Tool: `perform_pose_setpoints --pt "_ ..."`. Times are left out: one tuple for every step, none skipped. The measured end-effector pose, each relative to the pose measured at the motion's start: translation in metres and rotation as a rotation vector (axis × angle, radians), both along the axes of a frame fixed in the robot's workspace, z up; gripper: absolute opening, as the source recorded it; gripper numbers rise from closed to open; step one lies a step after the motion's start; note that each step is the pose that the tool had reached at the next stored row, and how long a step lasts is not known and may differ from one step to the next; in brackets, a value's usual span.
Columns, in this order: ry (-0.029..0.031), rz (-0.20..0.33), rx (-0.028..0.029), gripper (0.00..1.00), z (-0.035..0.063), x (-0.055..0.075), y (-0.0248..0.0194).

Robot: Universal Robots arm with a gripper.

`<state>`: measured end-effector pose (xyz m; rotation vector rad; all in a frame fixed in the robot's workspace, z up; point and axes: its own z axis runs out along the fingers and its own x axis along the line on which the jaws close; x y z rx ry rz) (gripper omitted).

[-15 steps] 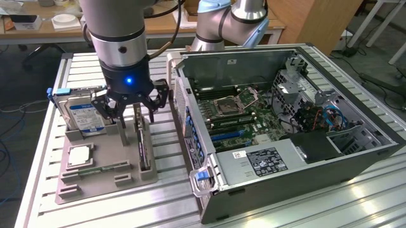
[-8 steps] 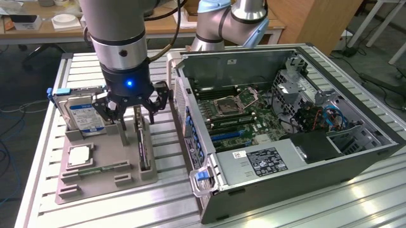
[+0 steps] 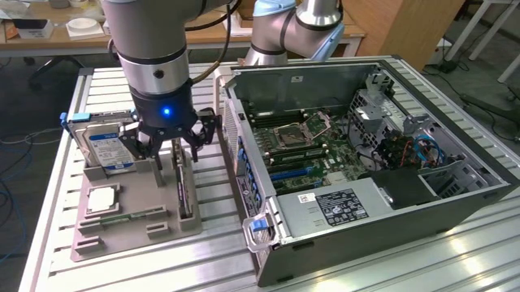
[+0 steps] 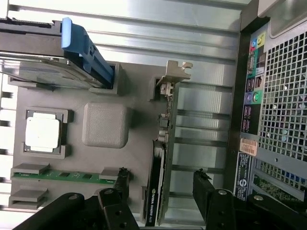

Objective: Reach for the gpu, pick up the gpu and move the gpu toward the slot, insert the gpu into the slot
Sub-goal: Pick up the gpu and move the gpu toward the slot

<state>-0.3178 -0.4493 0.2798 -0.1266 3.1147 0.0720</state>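
Observation:
The gripper grabs the GPU across its flat black cooler section (image 4: 156, 184) next, since bumpy components crowd the GPU beside its bracket.
The gpu (image 3: 185, 190) stands on edge in a groove of the grey holder tray (image 3: 134, 236), beside the open computer case. In the wrist view it is a thin dark card (image 4: 164, 143) with a black cooler along one side and a silver end bracket (image 4: 173, 75). My gripper (image 3: 173, 157) hangs just above it, open, with one black finger (image 4: 121, 181) on the tray side and the other finger (image 4: 205, 184) on the case side, the card between them (image 4: 163, 182) untouched. The expansion slots (image 3: 294, 175) lie on the motherboard inside the case.
The open tower case (image 3: 455, 182) lies on its side at the exterior view's right; its rear port panel (image 4: 252, 96) is close to the gpu. The tray also holds a blue-labelled hard drive (image 3: 109, 148), a square processor chip (image 3: 101, 198) and a memory stick (image 4: 57, 175).

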Motion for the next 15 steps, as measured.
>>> perform_pose_setpoints --pt "-0.0001 0.0 0.0001 0.65 -0.0007 0.0 -0.0001" --pt "-0.0001 0.0 0.0001 0.65 -0.0015 0.0 -0.0003" --pt "0.0 0.0 0.0 0.65 -0.0022 0.0 -0.0005" --pt "0.0001 0.0 0.0 0.65 -0.003 0.0 -0.0008" --pt "0.0 0.0 0.0 0.65 -0.0037 0.0 -0.0011" --pt "0.0001 0.0 0.0 0.65 -0.0044 0.0 -0.0015" --pt "0.0 0.0 0.0 0.65 -0.0051 0.0 -0.0018" --pt "-0.0003 0.0 0.0002 0.65 -0.006 0.0001 -0.0018" --pt "-0.0002 0.0 0.0002 0.65 -0.0067 0.0001 -0.0018" --pt "-0.0001 0.0 0.0001 0.65 -0.0073 0.0 -0.0018" --pt "-0.0002 -0.001 -0.0001 0.65 -0.0081 0.0 -0.0017" --pt "-0.0002 -0.002 -0.0002 0.65 -0.0087 0.0001 -0.0017" --pt "-0.0004 -0.004 -0.0002 0.65 -0.0094 0.0001 -0.0017" --pt "-0.0005 -0.005 -0.0002 0.65 -0.0099 0.0001 -0.0017" --pt "-0.0009 -0.006 -0.0003 0.65 -0.0107 0.0 -0.0017"
